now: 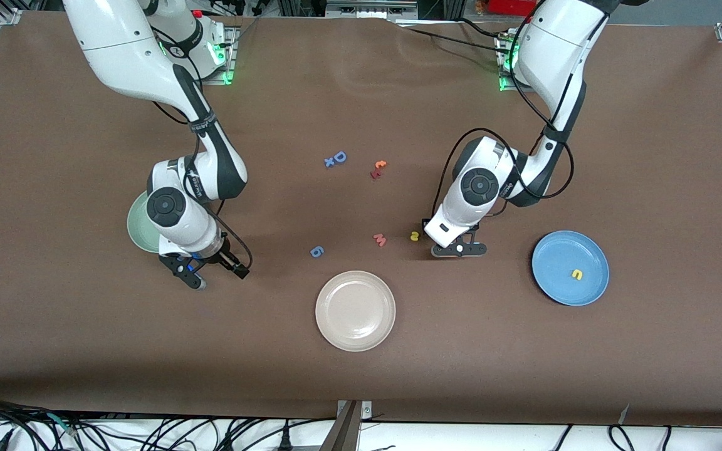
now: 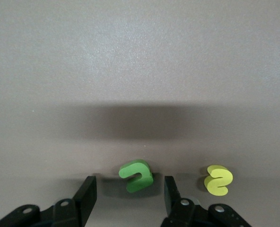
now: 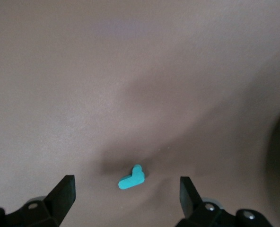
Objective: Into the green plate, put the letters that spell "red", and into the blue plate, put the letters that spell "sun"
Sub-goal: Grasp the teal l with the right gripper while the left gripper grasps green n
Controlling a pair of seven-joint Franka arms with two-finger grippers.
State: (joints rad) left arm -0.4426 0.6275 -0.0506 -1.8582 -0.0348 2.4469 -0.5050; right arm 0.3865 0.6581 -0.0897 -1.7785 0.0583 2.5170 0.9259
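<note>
I need to grip the teal r by its long stem (image 3: 128,182) with my right gripper next, to help spell "red" in the green plate.
A dark green n (image 2: 136,176) lies on the brown table between the fingers of my left gripper (image 2: 129,194), which is low over it and open, with a gap on each side. The yellow s (image 2: 219,179) lies just beside that gripper (image 1: 458,250), also seen from the front (image 1: 415,236). The blue plate (image 1: 555,250) holds a yellow u (image 1: 577,274). My right gripper (image 3: 126,191) stands open around the teal r (image 3: 132,178) without touching it, next to the green plate (image 1: 137,227), which the right arm mostly hides.
A beige plate (image 1: 355,310) lies nearest the front camera at mid-table. Loose letters lie mid-table: a pink m (image 1: 380,239), a blue 6 shape (image 1: 316,251), a blue D with an x (image 1: 336,158), and an orange and red pair (image 1: 378,169).
</note>
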